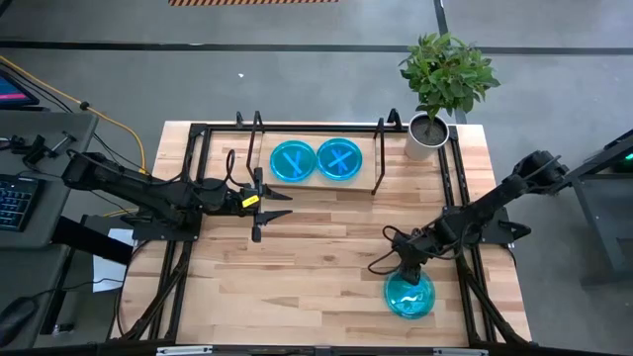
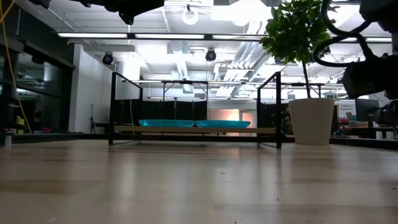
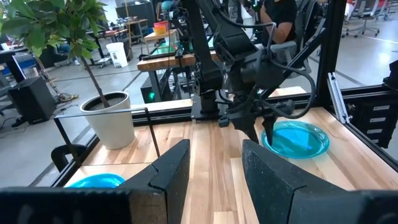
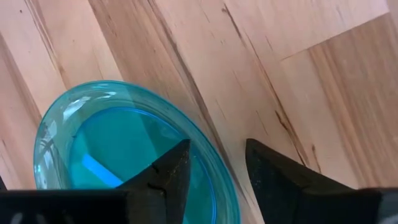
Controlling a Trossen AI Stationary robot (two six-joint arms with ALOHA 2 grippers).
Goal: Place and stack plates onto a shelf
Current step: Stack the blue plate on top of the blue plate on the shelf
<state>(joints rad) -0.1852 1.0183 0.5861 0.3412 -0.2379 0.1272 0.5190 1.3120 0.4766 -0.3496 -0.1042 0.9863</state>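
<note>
The plate would be caught if I closed my right gripper now. Both fingers reach down on either side of its far rim (image 4: 205,147), with the outer fingertip close over the table, so I should close.
Two cyan-blue plates (image 1: 292,160) (image 1: 339,159) lie side by side on the shelf (image 1: 368,160) at the table's far side; the low view shows the plates (image 2: 166,123) (image 2: 222,124) flat on the board (image 2: 186,130). Another cyan plate (image 1: 408,295) rests on the table near its near-right corner; one plate or several stacked, I cannot tell. My right gripper (image 1: 407,272) hangs over its far rim, open, with the rim (image 4: 219,177) between the fingers. My left gripper (image 1: 285,204) hovers open in front of the shelf, holding nothing. My right gripper (image 4: 214,155) comes from above, pointing down, with one finger (image 4: 174,168) inside the plate's rim and the other finger (image 4: 270,171) outside it. Whether either finger touches the plate, I cannot tell. The plate lies flat on the table.
A potted plant (image 1: 435,89) in a white pot (image 2: 313,121) stands at the far right corner beside the shelf. Black frame rails (image 1: 188,198) run along the table's left and right sides. Bare wood (image 1: 326,257) lies between the grippers.
</note>
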